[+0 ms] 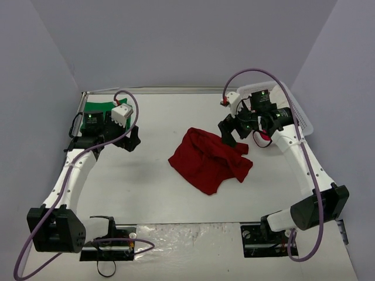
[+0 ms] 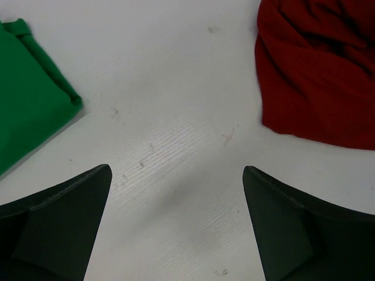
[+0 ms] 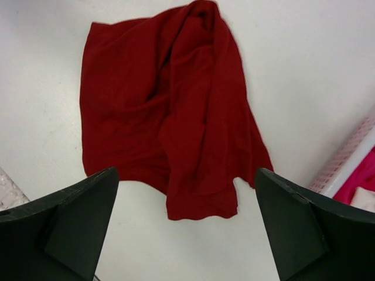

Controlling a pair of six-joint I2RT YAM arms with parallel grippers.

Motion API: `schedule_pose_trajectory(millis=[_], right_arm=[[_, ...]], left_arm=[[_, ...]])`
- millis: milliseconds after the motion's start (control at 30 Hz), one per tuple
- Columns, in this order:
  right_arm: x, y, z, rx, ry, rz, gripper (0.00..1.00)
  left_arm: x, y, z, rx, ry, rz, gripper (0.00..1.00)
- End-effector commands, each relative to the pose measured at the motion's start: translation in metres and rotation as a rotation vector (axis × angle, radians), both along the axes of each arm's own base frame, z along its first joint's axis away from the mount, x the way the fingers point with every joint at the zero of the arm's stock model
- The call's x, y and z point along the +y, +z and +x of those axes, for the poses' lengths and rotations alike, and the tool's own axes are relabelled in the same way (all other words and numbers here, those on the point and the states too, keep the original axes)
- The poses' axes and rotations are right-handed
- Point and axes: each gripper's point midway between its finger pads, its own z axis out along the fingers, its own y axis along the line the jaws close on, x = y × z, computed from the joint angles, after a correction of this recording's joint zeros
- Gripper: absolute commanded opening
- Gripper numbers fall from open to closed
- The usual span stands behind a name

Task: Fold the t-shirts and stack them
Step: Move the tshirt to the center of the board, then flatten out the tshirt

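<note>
The left gripper next needs to grab the dark red t-shirt by its edge facing the green t-shirt (image 1: 96, 108), which leaves the opposite side for the right gripper, so that the dark red t-shirt can be spread for folding.
The dark red t-shirt (image 1: 211, 161) lies crumpled in a heap at the middle of the table, also seen in the right wrist view (image 3: 170, 105) and at the edge of the left wrist view (image 2: 319, 76). The green t-shirt (image 1: 96, 108) lies flat at the far left corner (image 2: 29, 99). My right gripper (image 1: 231, 134) hovers over the red heap's far right edge, open (image 3: 187, 171), its fingers wide apart and holding nothing. Between the two shirts my left gripper (image 1: 132, 139) stands open (image 2: 177, 170) over bare table.
A white basket (image 1: 296, 111) stands at the far right edge, behind the right arm, with something pink (image 3: 366, 175) inside. A clear plastic sheet (image 1: 187, 234) lies along the near edge between the arm bases.
</note>
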Motion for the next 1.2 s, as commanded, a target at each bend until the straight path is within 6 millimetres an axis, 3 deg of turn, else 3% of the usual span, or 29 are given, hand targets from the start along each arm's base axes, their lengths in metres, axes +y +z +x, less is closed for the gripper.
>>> schedule_pose_trajectory(millis=[0, 267, 467, 567, 600, 633, 667, 767, 833, 933, 967, 1100, 1167], right_arm=[[0.001, -0.029, -0.015, 0.096, 0.038, -0.011, 0.96], [0.014, -0.115, -0.025, 0.308, 0.126, -0.102, 0.88], [0.016, -0.16, -0.006, 0.324, 0.09, -0.171, 0.85], [0.013, -0.176, 0.005, 0.319, 0.047, -0.217, 0.53], [0.011, -0.177, 0.007, 0.314, 0.034, -0.224, 0.26], [0.01, -0.178, 0.01, 0.303, 0.025, -0.233, 0.09], [0.009, -0.175, 0.012, 0.294, 0.021, -0.233, 0.0], [0.01, -0.155, 0.018, 0.241, 0.001, -0.219, 0.0], [0.009, -0.129, 0.026, 0.174, -0.027, -0.203, 0.0], [0.01, -0.094, 0.03, 0.092, -0.043, -0.165, 0.0], [0.01, -0.088, 0.03, 0.079, -0.045, -0.159, 0.0], [0.009, -0.092, 0.026, 0.1, -0.036, -0.149, 0.0], [0.009, -0.102, 0.022, 0.129, -0.029, -0.151, 0.0]], left_arm=[[-0.018, 0.011, -0.006, 0.01, -0.125, -0.036, 0.94], [-0.024, -0.003, -0.004, 0.042, -0.133, -0.039, 0.94], [-0.024, -0.015, -0.002, 0.068, -0.132, -0.024, 0.94], [-0.026, -0.02, -0.002, 0.08, -0.14, -0.014, 0.94], [-0.027, -0.022, -0.003, 0.085, -0.141, -0.01, 0.94], [-0.028, -0.022, -0.002, 0.084, -0.145, -0.01, 0.94], [-0.03, -0.023, -0.003, 0.087, -0.15, -0.01, 0.94], [-0.046, -0.029, -0.007, 0.103, -0.199, 0.001, 1.0], [-0.056, -0.031, -0.009, 0.113, -0.234, 0.012, 0.95], [-0.081, -0.04, -0.016, 0.165, -0.308, -0.017, 0.95], [-0.087, -0.052, -0.015, 0.207, -0.322, -0.027, 0.95], [-0.121, -0.074, -0.016, 0.307, -0.408, -0.074, 0.92], [-0.133, -0.087, -0.011, 0.355, -0.431, -0.096, 0.84]])
